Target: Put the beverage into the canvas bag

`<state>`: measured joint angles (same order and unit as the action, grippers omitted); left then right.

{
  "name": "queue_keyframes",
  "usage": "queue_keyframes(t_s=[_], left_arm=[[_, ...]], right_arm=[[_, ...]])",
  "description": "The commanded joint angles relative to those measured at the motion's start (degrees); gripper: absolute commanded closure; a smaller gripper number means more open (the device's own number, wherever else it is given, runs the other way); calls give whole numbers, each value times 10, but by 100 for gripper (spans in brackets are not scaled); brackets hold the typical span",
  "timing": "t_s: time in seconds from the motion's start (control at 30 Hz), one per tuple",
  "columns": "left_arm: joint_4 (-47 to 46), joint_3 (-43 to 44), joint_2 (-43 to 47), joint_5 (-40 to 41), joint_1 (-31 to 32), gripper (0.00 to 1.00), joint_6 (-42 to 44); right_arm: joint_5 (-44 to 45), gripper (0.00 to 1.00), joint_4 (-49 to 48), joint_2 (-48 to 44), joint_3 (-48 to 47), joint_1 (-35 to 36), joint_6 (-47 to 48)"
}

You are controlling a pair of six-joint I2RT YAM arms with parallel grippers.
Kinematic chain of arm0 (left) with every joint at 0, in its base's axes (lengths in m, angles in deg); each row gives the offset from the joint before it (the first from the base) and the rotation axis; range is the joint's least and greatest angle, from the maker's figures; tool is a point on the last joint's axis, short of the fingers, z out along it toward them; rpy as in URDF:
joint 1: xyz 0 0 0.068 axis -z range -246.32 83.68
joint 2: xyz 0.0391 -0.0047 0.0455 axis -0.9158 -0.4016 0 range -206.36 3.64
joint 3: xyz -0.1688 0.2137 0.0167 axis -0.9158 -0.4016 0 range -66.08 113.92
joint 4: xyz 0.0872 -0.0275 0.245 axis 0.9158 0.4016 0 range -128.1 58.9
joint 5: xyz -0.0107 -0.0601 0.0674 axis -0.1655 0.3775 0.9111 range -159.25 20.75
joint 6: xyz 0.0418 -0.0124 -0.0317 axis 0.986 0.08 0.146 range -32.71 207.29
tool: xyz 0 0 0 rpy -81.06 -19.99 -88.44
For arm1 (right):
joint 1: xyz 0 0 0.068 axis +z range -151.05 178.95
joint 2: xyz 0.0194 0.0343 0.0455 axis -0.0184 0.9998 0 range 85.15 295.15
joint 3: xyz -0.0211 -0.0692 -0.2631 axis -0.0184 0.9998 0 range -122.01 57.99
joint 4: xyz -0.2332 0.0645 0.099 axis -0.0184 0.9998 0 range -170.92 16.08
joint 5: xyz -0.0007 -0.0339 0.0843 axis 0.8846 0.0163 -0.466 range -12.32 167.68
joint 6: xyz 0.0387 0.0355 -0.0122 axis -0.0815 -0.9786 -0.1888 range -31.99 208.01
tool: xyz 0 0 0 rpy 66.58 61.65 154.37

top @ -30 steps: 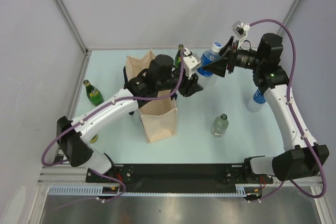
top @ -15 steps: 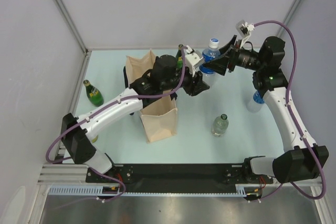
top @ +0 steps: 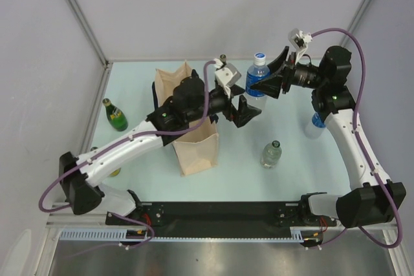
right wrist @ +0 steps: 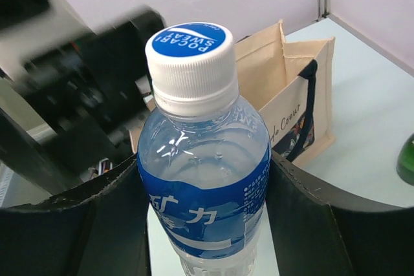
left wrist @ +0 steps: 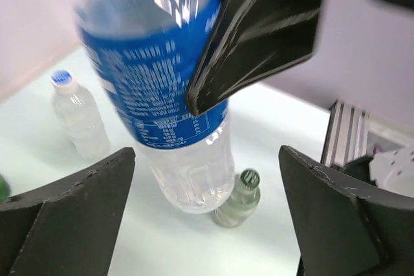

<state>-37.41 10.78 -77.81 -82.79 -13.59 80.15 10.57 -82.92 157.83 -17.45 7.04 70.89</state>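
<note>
I should reach for the clear Pocari Sweat bottle with my left gripper and grab its neck (top: 259, 64). The labelled body of the bottle then stays free to go into the canvas bag (top: 194, 143).
The beverage, a clear bottle (top: 257, 77) with a blue label and white cap, hangs in the air right of the canvas bag (top: 194, 143). My right gripper (top: 264, 86) is shut on its labelled body (right wrist: 204, 179), one finger on each side. The beige bag (right wrist: 294, 88) with dark handles stands upright behind the bottle in the right wrist view. My left gripper (top: 248, 110) stands open just beside the bottle, not touching it. Its fingers (left wrist: 65, 218) are spread wide, and the bottle (left wrist: 162, 95) hangs in front of their tips.
A small clear bottle with a green cap (top: 272, 153) stands right of the bag. A water bottle (top: 315, 124) stands by the right arm, and a green bottle (top: 116, 114) at the left. Another green bottle top (top: 223, 59) shows behind the left wrist.
My left gripper has opened wide and moved up a little. The right gripper keeps the bottle and has tipped it more upright.
</note>
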Motion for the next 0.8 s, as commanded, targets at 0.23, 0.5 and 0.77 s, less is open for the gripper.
queue_keyframes(t_s=[0.23, 0.5, 0.77], left_arm=[[14, 28, 108, 65, -42, 0, -103], [125, 136, 59, 35, -66, 0, -220], [202, 203, 5, 8, -65, 6, -271]], right_arm=[[9, 100, 87, -45, -4, -8, 153], [18, 100, 134, -66, 18, 12, 271], [50, 100, 174, -63, 16, 46, 292]])
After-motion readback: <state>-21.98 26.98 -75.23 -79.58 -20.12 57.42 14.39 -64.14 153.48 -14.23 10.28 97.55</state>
